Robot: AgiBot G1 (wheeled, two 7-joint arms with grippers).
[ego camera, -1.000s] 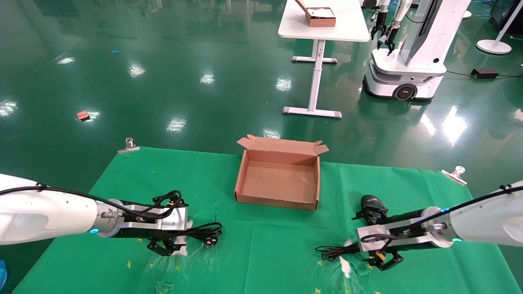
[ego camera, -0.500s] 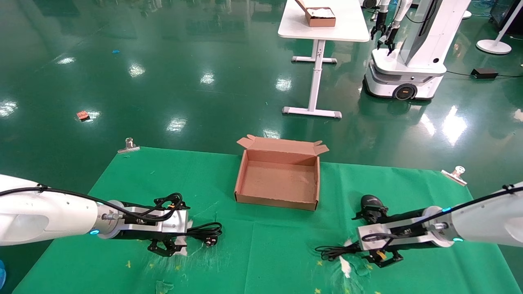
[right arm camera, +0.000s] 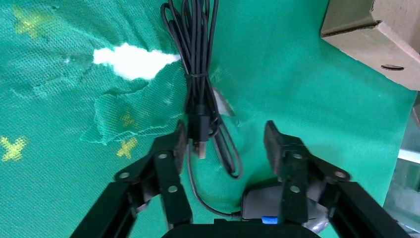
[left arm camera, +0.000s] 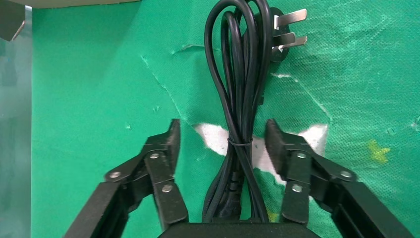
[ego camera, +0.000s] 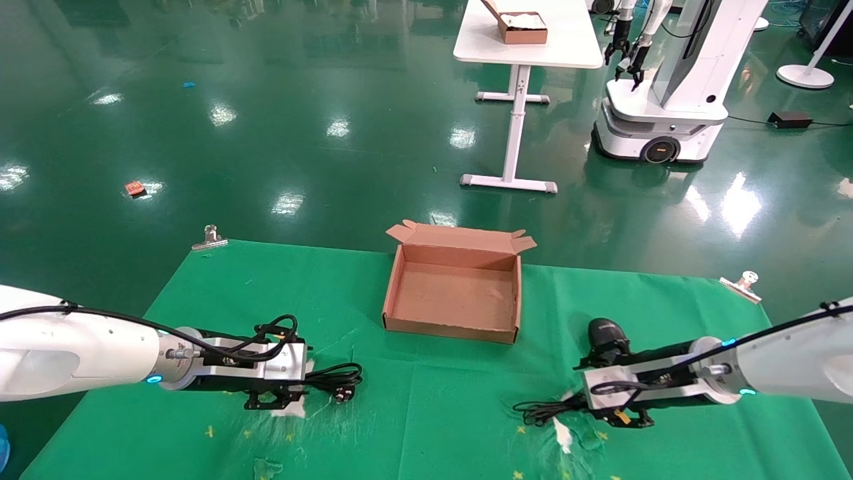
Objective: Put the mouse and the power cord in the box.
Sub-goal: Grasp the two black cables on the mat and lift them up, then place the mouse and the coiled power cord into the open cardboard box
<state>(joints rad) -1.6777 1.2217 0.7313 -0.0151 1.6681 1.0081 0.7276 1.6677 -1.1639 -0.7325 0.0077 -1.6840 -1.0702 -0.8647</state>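
Note:
My left gripper grabs the power cord by its tied middle next, where the parts of the cord are gathered tight. The cord's slack loops spread apart beyond it.
The power cord lies coiled on the green cloth left of the box, its pronged plug at the far end. My left gripper is open and low over the table, its fingers straddling the tied middle of the cord without touching it. In the head view that gripper sits over the power cord, whose plug end sticks out to its right. The black mouse rests to the right of the box. My right gripper is open beside it, over the mouse's thin cable bundle. The brown box is open and empty.
The cloth is torn in white patches near both grippers. Metal clips hold the cloth's far corners. Beyond the table stand a white table with a small carton and another robot. A box corner shows near the right gripper.
Both grippers have begun to close, the left around the power cord, the right around the mouse's cable. The cord, mouse and box have not moved.

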